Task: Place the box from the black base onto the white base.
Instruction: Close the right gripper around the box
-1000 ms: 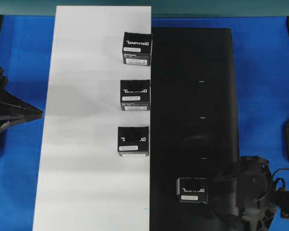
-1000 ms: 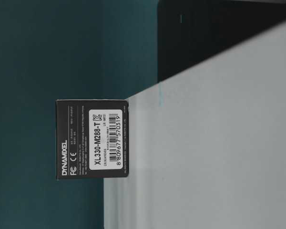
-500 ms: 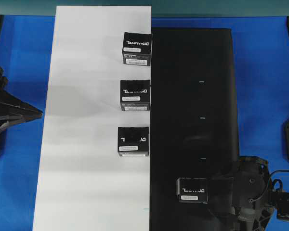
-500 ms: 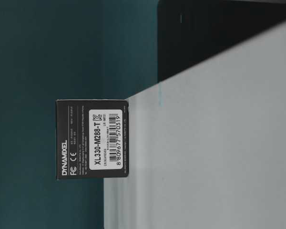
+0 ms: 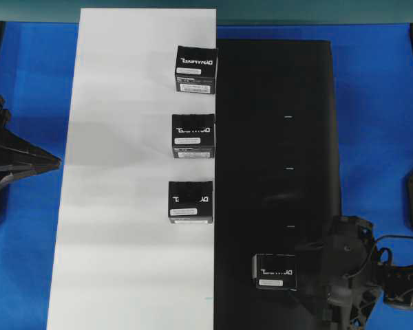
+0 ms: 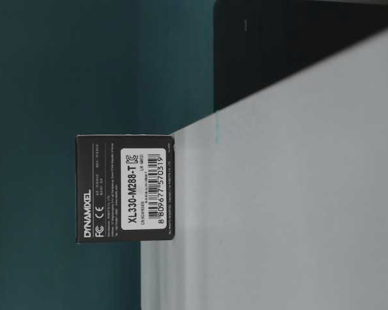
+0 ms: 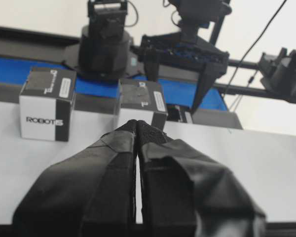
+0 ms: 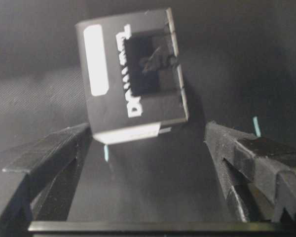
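Note:
The fingers of my right gripper stop short of the box's near edge in the right wrist view, so my right gripper should move about 3 cm outward, toward the box, and about 2 cm down before it closes.
The box, a small black carton with white lettering, lies on the black base near its front end. My right gripper is just right of it and open. In the right wrist view the box sits just beyond the right gripper, whose left finger is at the box's near corner; nothing is between the jaws. The white base lies left of the black one. My left gripper rests at the white base's left edge, and the left wrist view shows this gripper shut and empty.
Three look-alike cartons stand in a row along the white base's right edge. The table-level view shows one carton on the white board. Blue table surrounds both bases.
The right gripper has crept left, closer to the box on the black base, still open. The left arm and all cartons have stayed put.

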Motion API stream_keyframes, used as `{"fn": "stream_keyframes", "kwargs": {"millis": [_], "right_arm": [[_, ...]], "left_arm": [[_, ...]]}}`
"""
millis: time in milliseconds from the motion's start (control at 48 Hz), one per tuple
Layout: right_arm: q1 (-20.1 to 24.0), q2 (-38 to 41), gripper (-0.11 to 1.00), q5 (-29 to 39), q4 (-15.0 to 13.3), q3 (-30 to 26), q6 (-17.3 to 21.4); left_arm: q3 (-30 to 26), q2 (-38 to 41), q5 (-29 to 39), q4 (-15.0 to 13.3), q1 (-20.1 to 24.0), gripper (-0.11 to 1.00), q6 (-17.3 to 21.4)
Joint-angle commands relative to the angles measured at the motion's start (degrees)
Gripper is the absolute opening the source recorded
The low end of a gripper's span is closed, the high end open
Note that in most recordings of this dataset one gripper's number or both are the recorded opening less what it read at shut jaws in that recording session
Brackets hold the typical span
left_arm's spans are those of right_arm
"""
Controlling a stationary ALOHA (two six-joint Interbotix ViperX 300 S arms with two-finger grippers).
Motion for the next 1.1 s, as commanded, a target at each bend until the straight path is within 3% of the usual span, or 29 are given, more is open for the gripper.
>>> {"fn": "stream_keyframes", "kwargs": {"millis": [0,104,333,896,1083], "right_arm": [[-0.62,1.85,1.0,-1.67,-0.44,-1.05,-0.35],[-1.41,3.78,1.0,-2.55,-0.7,-1.85,-0.7],[-3.08,7.03,1.0,-3.08,-4.75,-3.34,-0.18],[-4.04,7.38,0.99,-6.33,-4.75,-2.37,-0.09],[-4.39,7.47,0.88,-7.12,-4.75,-2.37,-0.09]], "left_arm": [[-1.49,0.44,-0.26,0.09,-0.09,0.01,-0.09],[-1.49,0.44,-0.26,0.09,-0.09,0.01,-0.09],[-1.49,0.53,-0.26,0.09,-0.09,0.01,-0.09],[-1.32,0.44,-0.26,0.09,-0.09,0.01,0.0],[-1.23,0.44,-0.26,0.09,-0.09,0.01,0.0]]}}
